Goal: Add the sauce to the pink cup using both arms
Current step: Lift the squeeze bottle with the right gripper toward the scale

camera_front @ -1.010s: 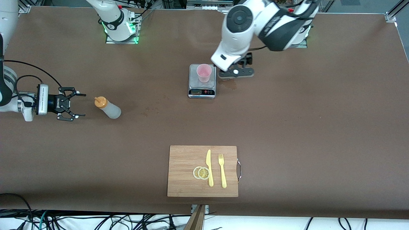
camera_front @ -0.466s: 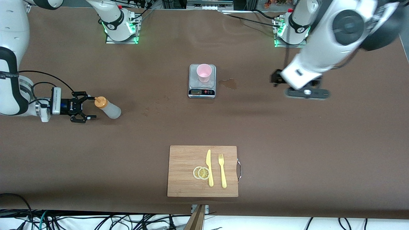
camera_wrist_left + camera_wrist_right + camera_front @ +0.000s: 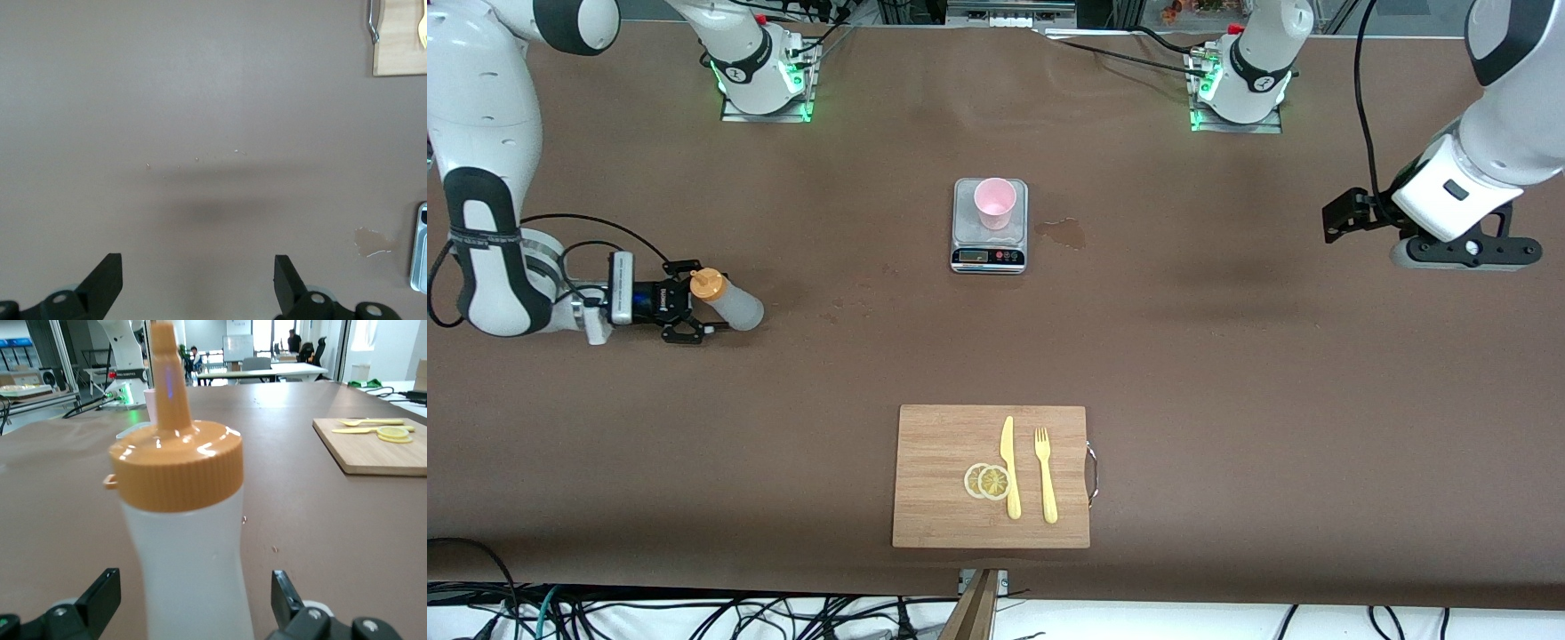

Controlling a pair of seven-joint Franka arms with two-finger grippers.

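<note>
My right gripper is to pick up the bottle next by its whitish body [image 3: 743, 308], so that the sauce bottle's orange nozzle cap [image 3: 708, 284] stays free for pouring.
The sauce bottle [image 3: 729, 304], whitish with an orange nozzle cap, stands on the table toward the right arm's end. My right gripper [image 3: 697, 303] is level with it, open, one finger on each side of the bottle and not pressing it. In the right wrist view the bottle [image 3: 187, 547] fills the gap between the fingers of the gripper [image 3: 193, 603]. The pink cup [image 3: 994, 203] stands on the grey scale [image 3: 989, 244] at mid-table. My left gripper [image 3: 1465, 256] hangs open and empty over bare table toward the left arm's end, as its wrist view [image 3: 198, 283] shows.
A wooden cutting board [image 3: 943, 498] with a yellow knife [image 3: 1009, 467], a fork [image 3: 1046, 476] and lemon slices [image 3: 987, 481] lies near the front edge. A wet stain [image 3: 1063, 232] is beside the scale. The arm bases [image 3: 763, 84] stand along the back edge.
My right gripper has moved in along the table until its open fingers lie on either side of the bottle. My left arm has swung away from the cup toward its own end of the table.
</note>
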